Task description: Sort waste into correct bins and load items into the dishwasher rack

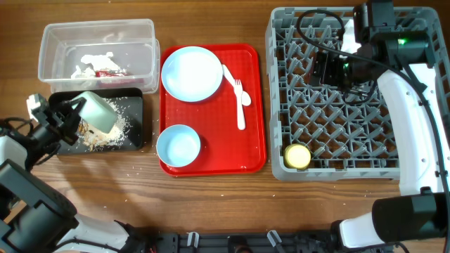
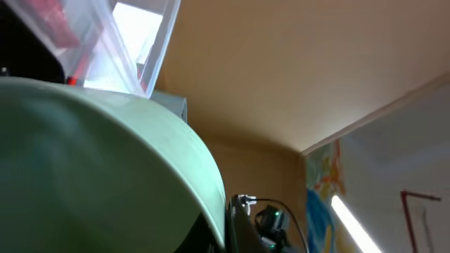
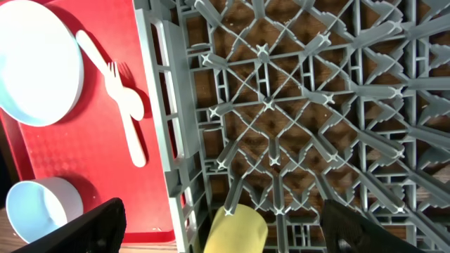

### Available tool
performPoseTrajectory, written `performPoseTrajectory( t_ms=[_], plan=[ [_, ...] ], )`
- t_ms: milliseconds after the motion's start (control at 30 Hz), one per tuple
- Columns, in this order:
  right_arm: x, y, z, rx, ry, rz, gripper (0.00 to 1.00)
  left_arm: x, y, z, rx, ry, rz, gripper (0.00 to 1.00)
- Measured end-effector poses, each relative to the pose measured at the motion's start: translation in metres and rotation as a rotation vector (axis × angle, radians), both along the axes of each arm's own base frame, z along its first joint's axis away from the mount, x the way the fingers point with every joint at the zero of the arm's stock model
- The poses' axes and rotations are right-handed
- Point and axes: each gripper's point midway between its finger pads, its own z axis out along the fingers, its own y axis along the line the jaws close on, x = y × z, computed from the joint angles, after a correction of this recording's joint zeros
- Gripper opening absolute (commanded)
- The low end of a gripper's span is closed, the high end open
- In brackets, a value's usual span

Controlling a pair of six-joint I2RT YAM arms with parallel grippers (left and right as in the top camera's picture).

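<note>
My right gripper should next grab the pale green bowl (image 1: 97, 112) by the bowl's rim, away from my left gripper, to load it into the rack.
My left gripper (image 1: 69, 118) is shut on the pale green bowl (image 1: 97, 112), which is tilted over the black tray (image 1: 137, 119) holding crumbly food scraps (image 1: 116, 128). The bowl covers the lower left of the left wrist view (image 2: 91, 169). The clear tub (image 1: 49, 42) holds the red wrapper (image 1: 107, 72) and white paper bits. My right gripper (image 1: 327, 67) is open and empty above the grey rack (image 1: 351, 119). The yellow cup (image 1: 297, 155) lies in the rack's front-left corner and shows between the fingers (image 3: 235, 232).
The red serving tray (image 1: 256, 140) between the bins and the rack holds a light blue plate (image 1: 191, 73), a light blue bowl (image 1: 178, 145), a white fork (image 1: 235, 83) and a white spoon (image 1: 241, 112). A few crumbs lie on the wooden table near the black tray.
</note>
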Motion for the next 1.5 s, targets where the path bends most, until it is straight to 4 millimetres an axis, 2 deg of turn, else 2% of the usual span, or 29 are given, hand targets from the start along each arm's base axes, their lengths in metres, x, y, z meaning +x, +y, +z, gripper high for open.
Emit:
performPoseTrajectory(
  t_ms=[100, 167, 267, 300, 333, 433, 467, 533, 567, 633, 700, 733, 767, 833, 867, 933, 1000, 1033, 1100, 1133, 1167, 1233, 1267, 1333, 1400, 1500],
  plan=[
    [0.0, 0.0, 0.0, -0.002, -0.002, 0.007, 0.9, -0.002, -0.002, 0.0, -0.02, 0.018, -0.001, 0.04],
    [0.0, 0.0, 0.0, -0.002, -0.002, 0.007, 0.9, 0.003, -0.003, 0.0, 0.057, -0.04, -0.014, 0.04],
    [0.001, 0.0, 0.0, -0.01, -0.008, 0.031, 0.9, 0.007, -0.003, 0.016, 0.079, -0.071, -0.021, 0.04],
    [0.002, 0.0, 0.001, -0.009, -0.013, 0.032, 0.9, 0.009, -0.011, 0.019, 0.08, -0.068, -0.042, 0.04],
    [0.003, 0.0, 0.001, -0.009, -0.018, 0.032, 0.9, 0.013, -0.032, 0.025, 0.115, -0.07, -0.093, 0.04],
    [0.004, 0.0, 0.001, -0.01, -0.023, 0.035, 0.9, 0.022, -0.114, 0.044, 0.336, -0.1, -0.275, 0.04],
    [0.005, 0.0, 0.002, -0.01, -0.025, 0.035, 0.9, 0.028, -0.158, 0.056, 0.493, -0.154, -0.353, 0.04],
    [0.005, 0.0, 0.002, -0.01, -0.027, 0.036, 0.9, 0.029, -0.221, 0.059, 0.7, -0.216, -0.444, 0.04],
    [0.005, 0.0, 0.002, -0.01, -0.026, 0.036, 0.9, 0.023, -0.267, 0.044, 0.85, -0.224, -0.509, 0.04],
    [0.005, 0.0, 0.002, -0.01, -0.026, 0.036, 0.9, 0.017, -0.296, 0.016, 1.023, -0.197, -0.547, 0.04],
    [0.005, 0.0, 0.002, -0.011, -0.027, 0.039, 0.9, -0.003, -0.344, -0.035, 1.25, -0.196, -0.673, 0.04],
    [0.005, 0.0, 0.002, -0.011, -0.027, 0.039, 0.9, -0.011, -0.357, -0.062, 1.362, -0.191, -0.727, 0.04],
    [0.005, 0.0, 0.002, -0.011, -0.027, 0.039, 0.9, -0.016, -0.362, -0.074, 1.404, -0.188, -0.754, 0.06],
    [0.005, 0.0, 0.002, -0.011, -0.027, 0.039, 0.9, -0.025, -0.373, -0.106, 1.505, -0.185, -0.823, 0.24],
    [0.005, 0.0, 0.002, -0.011, -0.027, 0.039, 0.9, -0.032, -0.378, -0.12, 1.549, -0.188, -0.863, 0.24],
    [0.005, 0.0, 0.002, -0.011, -0.028, 0.039, 0.9, -0.03, -0.376, -0.12, 1.566, -0.189, -0.852, 0.25],
    [0.01, 0.002, 0.004, -0.002, -0.048, 0.042, 0.89, -0.024, -0.367, -0.121, 1.558, -0.123, -0.802, 0.47],
    [0.016, 0.009, 0.006, 0.011, -0.078, 0.056, 0.89, -0.021, -0.36, -0.118, 1.542, -0.082, -0.775, 0.47],
    [0.028, 0.031, 0.014, 0.031, -0.149, 0.11, 0.87, -0.009, -0.338, -0.094, 1.486, -0.035, -0.683, 0.5],
    [0.029, 0.053, 0.016, 0.048, -0.172, 0.164, 0.86, 0.006, -0.315, -0.063, 1.432, -0.019, -0.568, 0.52],
    [0.028, 0.066, 0.017, 0.058, -0.178, 0.197, 0.86, 0.018, -0.292, -0.033, 1.391, -0.019, -0.46, 0.54],
    [0.024, 0.105, 0.012, 0.082, -0.178, 0.292, 0.85, 0.031, -0.249, 0.032, 1.316, -0.044, -0.248, 0.57],
    [0.021, 0.118, 0.006, 0.085, -0.163, 0.324, 0.84, 0.028, -0.226, 0.065, 1.283, -0.068, -0.148, 0.59],
    [0.017, 0.142, -0.014, 0.082, -0.112, 0.38, 0.82, 0.02, -0.201, 0.084, 1.256, -0.055, -0.074, 0.62],
    [0.012, 0.162, -0.042, 0.072, -0.039, 0.427, 0.79, 0.017, -0.174, 0.089, 1.248, -0.004, -0.008, 0.64],
    [0.0, 0.183, -0.086, 0.047, 0.083, 0.481, 0.73, 0.014, -0.149, 0.081, 1.245, 0.079, 0.028, 0.64]
  ],
)
